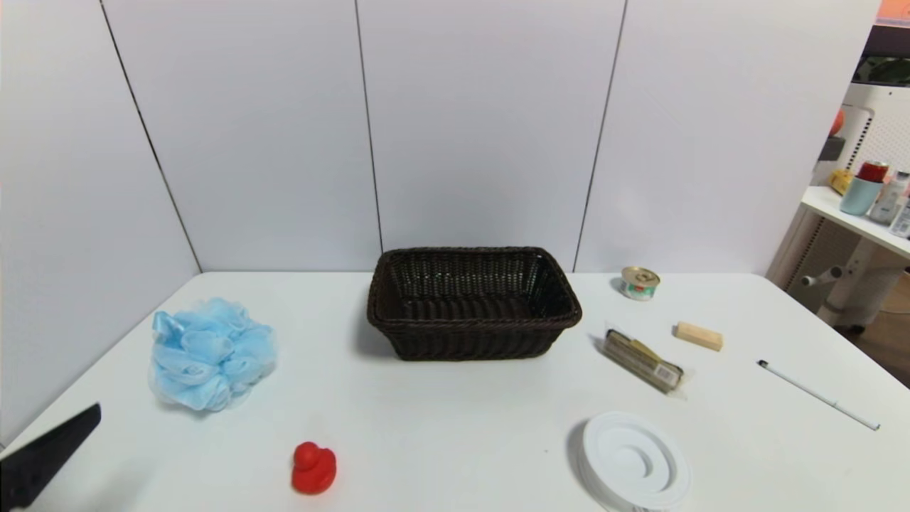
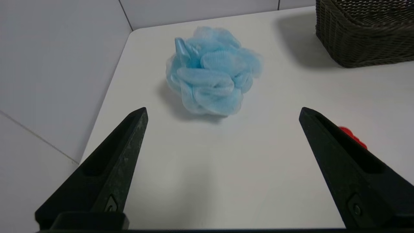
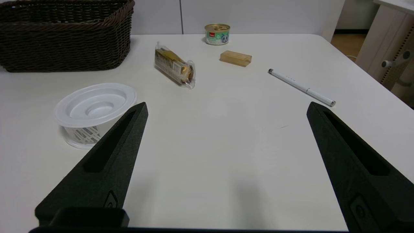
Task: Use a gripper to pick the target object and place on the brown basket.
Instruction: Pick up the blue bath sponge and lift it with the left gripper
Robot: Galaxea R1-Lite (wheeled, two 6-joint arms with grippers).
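Note:
The light blue bath puff needs to go in the brown basket (image 1: pixel 473 334), so the robot's left gripper should pick it up next by its ruffled body (image 1: pixel 213 353).
The light blue mesh bath puff (image 1: pixel 211 353) lies on the white table at the left; it also shows in the left wrist view (image 2: pixel 212 71). The dark brown wicker basket (image 1: pixel 473 334) stands empty at the table's back middle, and its wall shows in the left wrist view (image 2: pixel 365 38) and the right wrist view (image 3: pixel 64 42). My left gripper (image 2: pixel 223 111) is open and empty, short of the puff; one finger tip (image 1: pixel 50 455) shows at the head view's lower left. My right gripper (image 3: pixel 226 108) is open and empty over bare table, out of the head view.
A red rubber duck (image 1: pixel 313 467) sits near the front, right of the left gripper. A white round container (image 1: pixel 633 462), a wrapped snack bar (image 1: pixel 643 359), a small can (image 1: pixel 639 282), a wooden block (image 1: pixel 699 336) and a white pen (image 1: pixel 817 395) lie on the right half.

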